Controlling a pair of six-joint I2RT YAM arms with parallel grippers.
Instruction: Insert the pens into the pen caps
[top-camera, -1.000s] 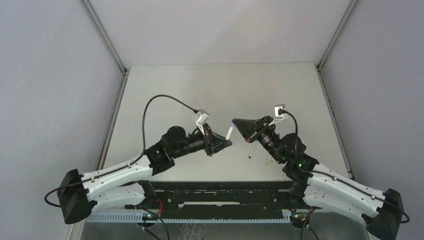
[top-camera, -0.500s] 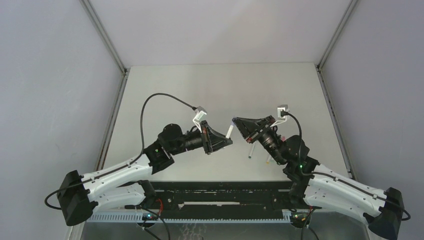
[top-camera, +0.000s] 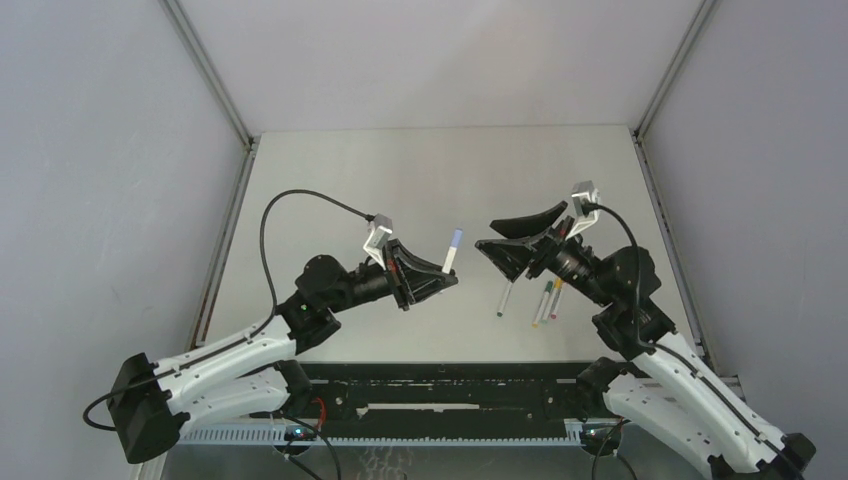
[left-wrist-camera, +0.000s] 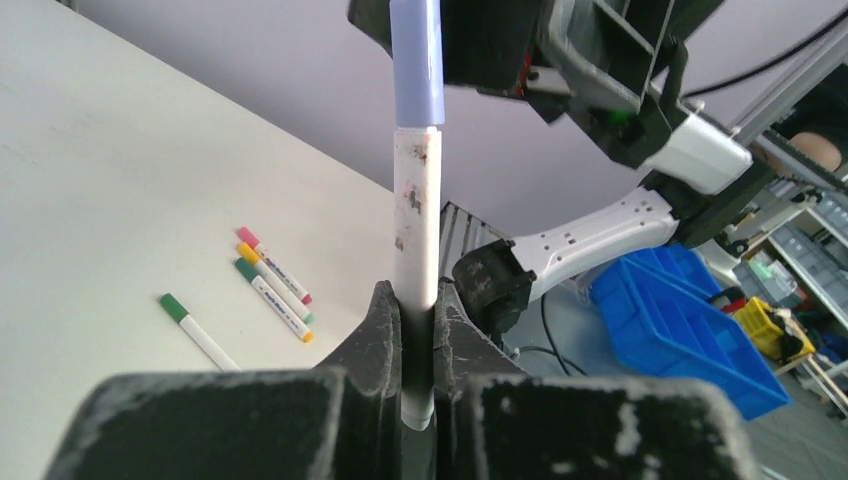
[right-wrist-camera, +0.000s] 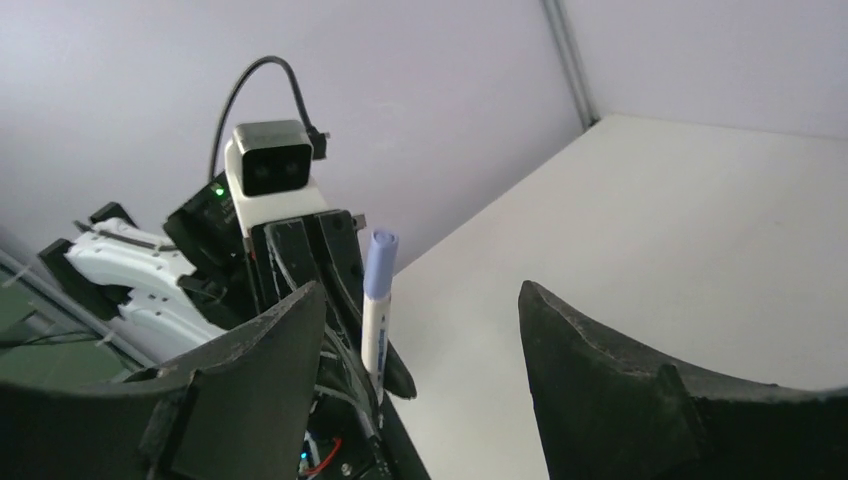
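My left gripper holds the pen's lower end. My right gripper needs to grab the blue pen cap opposite that end next, to push the pen in fully.
My left gripper is shut on the lower end of a white pen, which stands upright with a blue pen cap seated on its top end. The same capped pen shows in the top view and in the right wrist view. Just right of it, my right gripper is open and holds nothing; its jaws stand wide apart with the blue cap a short way beyond them.
More capped pens lie on the table under the right arm: a green-capped one and a small group side by side. From the left wrist they appear as the green-capped pen and the group.
The right gripper has opened off the blue cap and drawn back to the right. The left arm has pulled left with the pen, now wearing the cap.
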